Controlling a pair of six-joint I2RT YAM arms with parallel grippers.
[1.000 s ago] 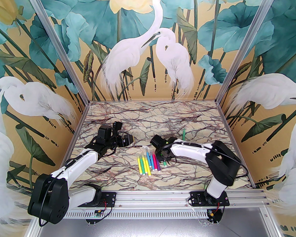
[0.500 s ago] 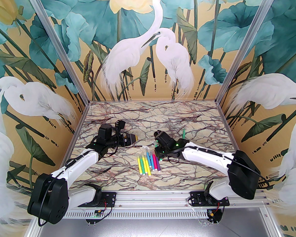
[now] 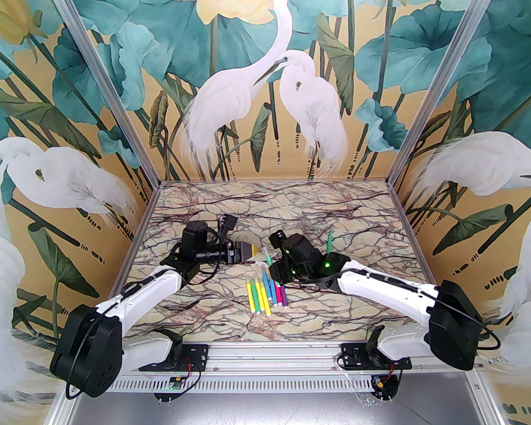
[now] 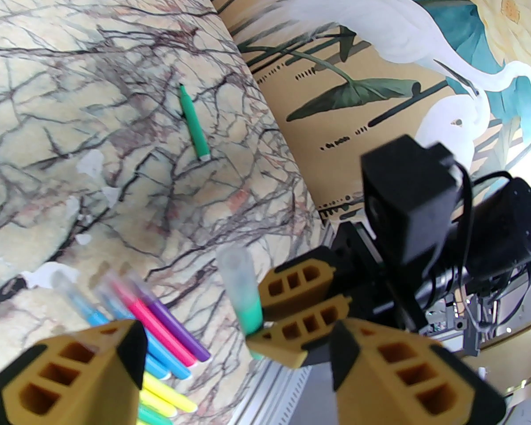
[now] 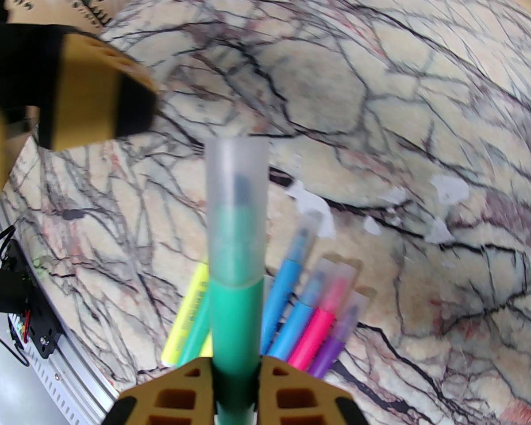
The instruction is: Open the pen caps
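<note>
The robot's right gripper holds the green pen's body. The left gripper should pull the pen open next, gripping it by its translucent pen cap.
My right gripper (image 5: 235,388) is shut on the barrel of a green pen (image 5: 235,317). The pen's translucent pen cap (image 5: 236,193) is still on and points toward my left gripper. In the left wrist view the same pen cap (image 4: 236,272) sticks out of the right gripper (image 4: 270,321), just beyond my left gripper (image 4: 239,348), which stands open with nothing between its fingers. From above, the left gripper (image 3: 259,251) and right gripper (image 3: 272,261) nearly meet over mid-table. Several capped pens (image 3: 265,292) lie side by side below them.
An uncapped green pen (image 3: 329,240) lies alone on the marble table (image 3: 203,308), behind the right arm. Small whitish patches (image 5: 447,188) dot the surface near the row of pens. Painted walls enclose three sides, and a metal rail runs along the near edge.
The right arm drew back to the right and lifted the green pen, turning it toward the left gripper. The left gripper reached right to meet it, its jaws narrowing slightly.
</note>
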